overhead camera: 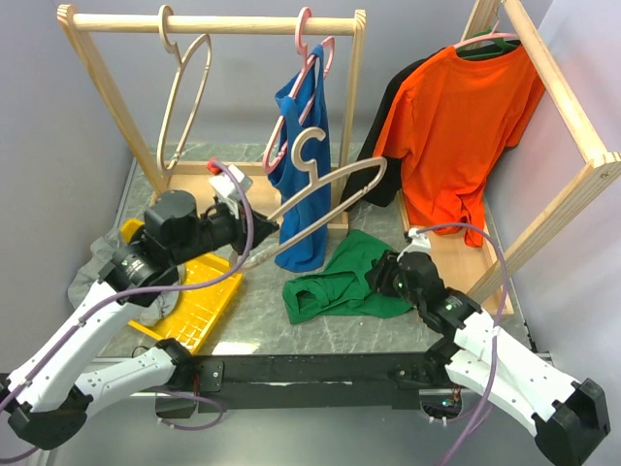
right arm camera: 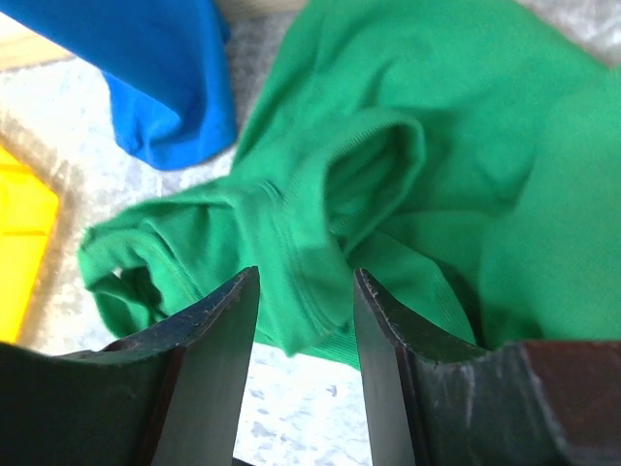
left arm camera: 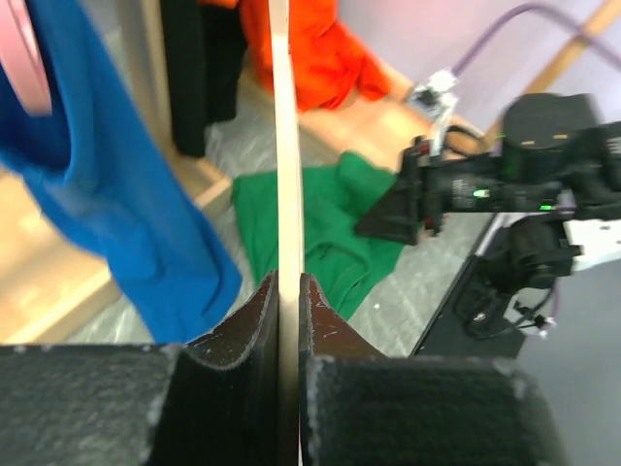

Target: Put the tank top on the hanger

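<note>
The green tank top needs to be grabbed next by its near-edge fold (overhead camera: 365, 287) (right arm camera: 309, 303) with my right gripper, so that its opening stays free for the hanger's end.
The green tank top (overhead camera: 344, 282) lies crumpled on the table in front of the rack; it also shows in the left wrist view (left arm camera: 330, 223) and the right wrist view (right arm camera: 388, 146). My left gripper (overhead camera: 243, 231) is shut on the beige hanger (overhead camera: 325, 189) and holds it in the air, hook up, above and to the left of the top. In the left wrist view the hanger's bar (left arm camera: 281, 146) runs up from between the shut jaws (left arm camera: 289, 291). My right gripper (overhead camera: 383, 277) is open, with a fold of the top's near edge between its jaws (right arm camera: 306, 291).
A blue tank top (overhead camera: 303, 165) hangs on a pink hanger (overhead camera: 310, 58) from the wooden rack (overhead camera: 252, 23), beside a second beige hanger (overhead camera: 184, 87). An orange shirt (overhead camera: 461, 126) and a black garment hang on the right rack. A yellow tray (overhead camera: 199, 301) and a grey garment (overhead camera: 92, 277) lie at the left.
</note>
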Tool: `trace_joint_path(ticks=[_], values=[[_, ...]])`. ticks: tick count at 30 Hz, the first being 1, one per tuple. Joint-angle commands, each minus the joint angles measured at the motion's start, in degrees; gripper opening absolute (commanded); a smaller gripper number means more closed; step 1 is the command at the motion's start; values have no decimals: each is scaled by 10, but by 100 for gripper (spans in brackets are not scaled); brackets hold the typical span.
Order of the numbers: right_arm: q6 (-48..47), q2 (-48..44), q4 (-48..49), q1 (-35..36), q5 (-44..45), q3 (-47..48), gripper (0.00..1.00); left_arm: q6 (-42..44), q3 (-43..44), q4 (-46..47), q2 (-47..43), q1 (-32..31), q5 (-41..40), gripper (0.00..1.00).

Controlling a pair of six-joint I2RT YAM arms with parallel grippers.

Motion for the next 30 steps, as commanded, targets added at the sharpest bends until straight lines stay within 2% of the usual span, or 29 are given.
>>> trace_joint_path(ticks=[1,4,5,9,16,30], values=[[7,-24,1,3,6,-28,51,-10,-26,1,-26,-37,-93,1],[11,-8,1,32,29,-20,51,-17,-49,-27,-48,-57,-122,1],[13,-3,-7,61,46,-16,51,-22,-54,-35,-56,-59,-126,1],[28,29,-32,122,167,19,51,-36,-78,-66,-101,-62,-145,1],[49,65,-70,183,270,59,51,-59,-78,-132,-125,-62,-174,1],[-2,141,-78,221,283,102,52,-83,-48,-204,-138,-62,-153,1]])
